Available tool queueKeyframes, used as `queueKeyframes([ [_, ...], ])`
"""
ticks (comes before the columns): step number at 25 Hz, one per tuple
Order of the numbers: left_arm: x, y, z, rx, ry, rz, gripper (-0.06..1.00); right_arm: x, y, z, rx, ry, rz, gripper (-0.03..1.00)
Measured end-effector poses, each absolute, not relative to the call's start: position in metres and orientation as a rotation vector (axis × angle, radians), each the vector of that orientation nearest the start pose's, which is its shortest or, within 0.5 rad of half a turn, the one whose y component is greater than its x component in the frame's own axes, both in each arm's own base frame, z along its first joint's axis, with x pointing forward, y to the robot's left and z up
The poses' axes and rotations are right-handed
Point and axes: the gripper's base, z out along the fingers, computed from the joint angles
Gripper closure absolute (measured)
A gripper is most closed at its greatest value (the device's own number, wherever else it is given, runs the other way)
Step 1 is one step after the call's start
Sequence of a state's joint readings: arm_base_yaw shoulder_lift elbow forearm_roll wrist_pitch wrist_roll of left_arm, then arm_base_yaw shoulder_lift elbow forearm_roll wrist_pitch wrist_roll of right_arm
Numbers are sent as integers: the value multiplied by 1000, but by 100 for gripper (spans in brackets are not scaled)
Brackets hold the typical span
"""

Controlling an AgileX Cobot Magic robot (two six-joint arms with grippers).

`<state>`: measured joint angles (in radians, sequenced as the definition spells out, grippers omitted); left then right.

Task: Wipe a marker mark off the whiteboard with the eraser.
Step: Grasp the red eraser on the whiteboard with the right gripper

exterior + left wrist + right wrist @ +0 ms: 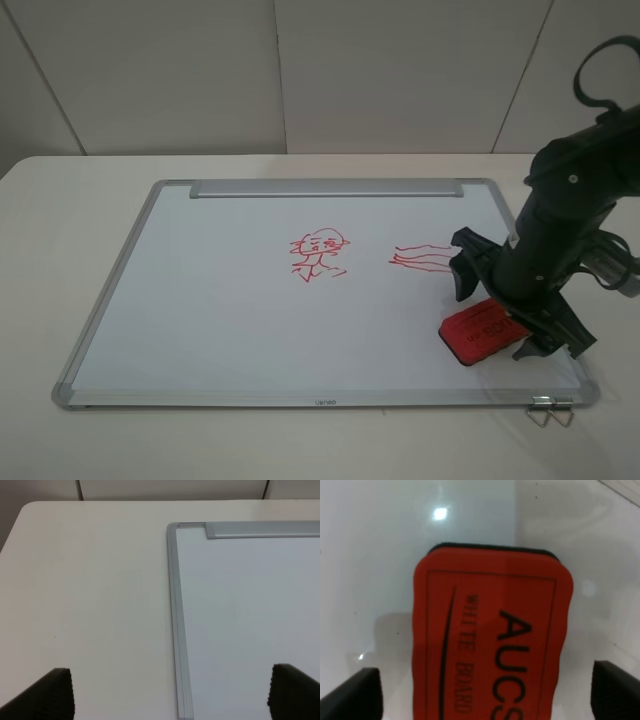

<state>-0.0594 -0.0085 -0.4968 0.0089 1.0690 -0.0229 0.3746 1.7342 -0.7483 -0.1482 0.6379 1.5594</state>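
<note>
The fingers of my right gripper reach down beside the long sides of the red eraser [480, 331] [487, 640] on the whiteboard, so it is time to close on it now.
The whiteboard [220, 300] lies flat on the table, its tray strip [325, 188] along the far edge. The marker mark [318, 255], a small red stick figure, sits near the board's middle. The eraser [480, 331] rests on the board at the near right, "AUCS" lettering up [490, 630]. My right gripper [503, 312] is open and straddles the eraser, with a gap between each finger [350, 695] and the block. The left gripper [170, 700] is open over the board's left frame [176, 620], holding nothing. It is out of the exterior view.
Wavy red lines [425, 258] run between the stick figure and the right arm. Metal clips [550, 412] hang at the board's near right corner. White table [60, 200] surrounds the board; a panelled wall stands behind.
</note>
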Motion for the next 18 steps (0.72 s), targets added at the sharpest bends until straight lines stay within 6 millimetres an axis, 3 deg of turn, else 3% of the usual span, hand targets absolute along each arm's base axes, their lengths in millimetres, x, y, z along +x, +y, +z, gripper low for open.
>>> queueKeyframes([
  [14, -6, 1, 276, 37, 2047, -41, 17, 248, 90, 114, 1564, 2628, -32, 28],
  [18, -6, 1, 276, 37, 2047, -41, 17, 247, 90, 114, 1565, 2629, -34, 39],
])
